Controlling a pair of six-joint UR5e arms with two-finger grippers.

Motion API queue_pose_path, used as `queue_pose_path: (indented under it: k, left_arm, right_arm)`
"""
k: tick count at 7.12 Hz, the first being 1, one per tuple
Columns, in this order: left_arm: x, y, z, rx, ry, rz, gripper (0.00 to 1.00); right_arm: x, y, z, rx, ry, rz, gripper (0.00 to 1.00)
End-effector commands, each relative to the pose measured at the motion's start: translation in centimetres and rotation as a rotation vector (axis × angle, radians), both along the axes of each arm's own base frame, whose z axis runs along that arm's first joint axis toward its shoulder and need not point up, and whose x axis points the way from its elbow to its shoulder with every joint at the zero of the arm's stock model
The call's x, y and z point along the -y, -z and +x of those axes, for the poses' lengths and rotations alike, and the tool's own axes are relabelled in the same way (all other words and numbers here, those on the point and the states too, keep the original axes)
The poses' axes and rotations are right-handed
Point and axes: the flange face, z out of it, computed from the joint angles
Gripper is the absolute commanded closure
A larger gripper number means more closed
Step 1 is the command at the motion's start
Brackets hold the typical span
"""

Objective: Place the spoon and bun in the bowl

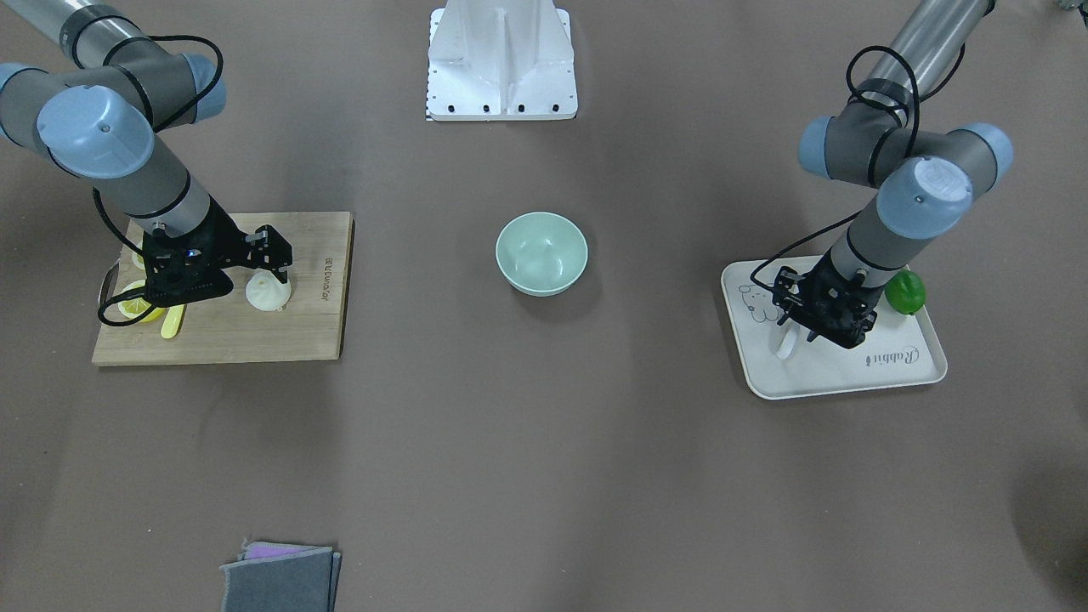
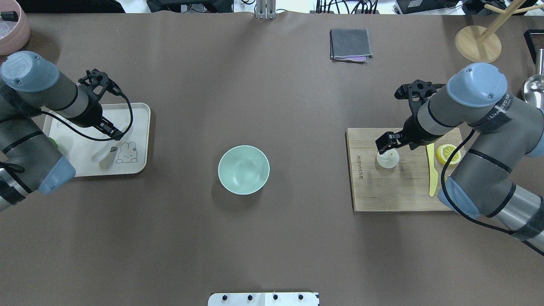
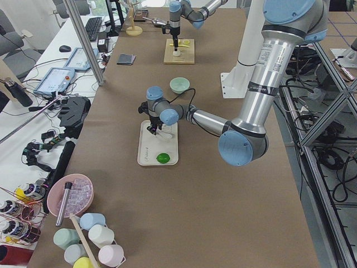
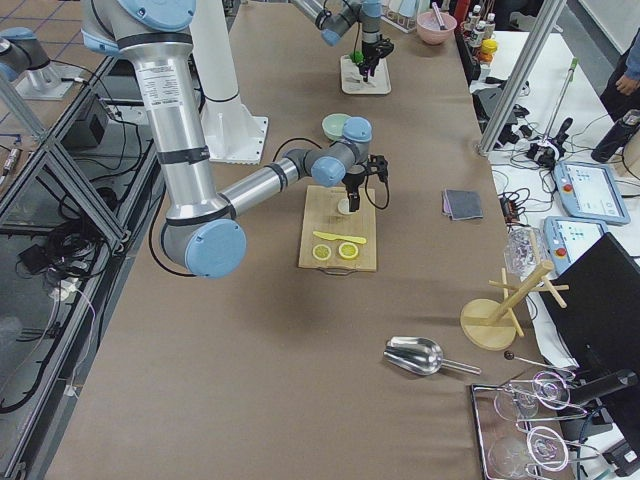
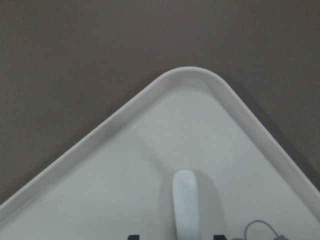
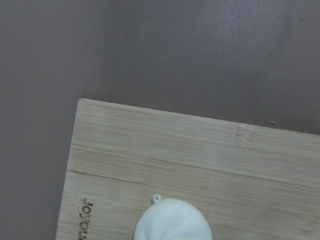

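The white spoon needs to go in the mint-green bowl (image 1: 541,252). My left gripper will next grab the spoon by its handle (image 1: 787,343).
The pale mint-green bowl (image 2: 243,169) (image 1: 541,252) stands empty at the table's middle. The white spoon (image 2: 102,153) (image 1: 788,342) lies on a white tray (image 2: 137,114). My left gripper (image 2: 111,143) (image 1: 804,330) is low over it and closing. In the left wrist view its fingertips (image 5: 217,236) stand on either side of the spoon's handle (image 5: 185,205). The white pleated bun (image 2: 387,160) (image 1: 269,293) (image 6: 172,220) sits on a wooden cutting board (image 2: 395,191). My right gripper (image 2: 385,148) (image 1: 274,270) is just above the bun and looks open.
A green lime (image 1: 905,291) lies on the tray by the left wrist. A yellow knife (image 2: 432,170) and lemon slice (image 2: 449,154) lie on the board under the right arm. A folded grey cloth (image 2: 349,44) lies at the far edge. A wooden rack (image 2: 478,42) stands far right.
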Motion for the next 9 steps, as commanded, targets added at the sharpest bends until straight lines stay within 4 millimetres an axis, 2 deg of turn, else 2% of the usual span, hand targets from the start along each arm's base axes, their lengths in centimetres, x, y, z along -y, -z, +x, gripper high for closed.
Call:
queue_pose_path:
  k: [1, 3, 4, 5, 6, 7, 8, 9]
  left_arm:
    - [-0.3, -0.2, 0.3, 0.002, -0.001, -0.008, 1.00]
    - [-0.4, 1.6, 0.2, -0.019, -0.001, 0.001, 1.00]
    - [-0.5, 3.6, 0.3, -0.046, 0.022, -0.005, 1.00]
    - [-0.1, 6.9, 1.0, -0.095, 0.032, -0.003, 1.00]
    - [0.7, 11.9, 2.0, -0.161, 0.077, -0.021, 1.00]
    - [-0.6, 15.4, 5.6, -0.206, 0.106, -0.085, 1.00]
    - [-2.6, 17.6, 9.1, -0.225, 0.107, -0.119, 1.00]
    - [-3.1, 19.2, 10.2, -0.236, 0.138, -0.119, 1.00]
  right_arm:
    - [0.1, 0.3, 0.0, 0.004, -0.002, 0.003, 0.06]
    - [0.2, 0.0, -0.2, -0.001, -0.001, 0.000, 0.06]
    - [0.3, 0.2, -0.3, -0.001, -0.001, 0.000, 0.06]
    - [0.3, -0.2, -0.7, -0.005, 0.003, -0.005, 0.06]
    - [0.6, -0.2, -1.5, -0.017, 0.000, 0.004, 0.06]
    - [0.5, -0.3, -1.8, -0.020, 0.005, 0.005, 0.06]
    - [0.3, -0.3, -2.1, -0.021, 0.010, 0.003, 0.20]
    - [0.0, -0.7, -2.1, -0.022, 0.017, -0.004, 0.39]
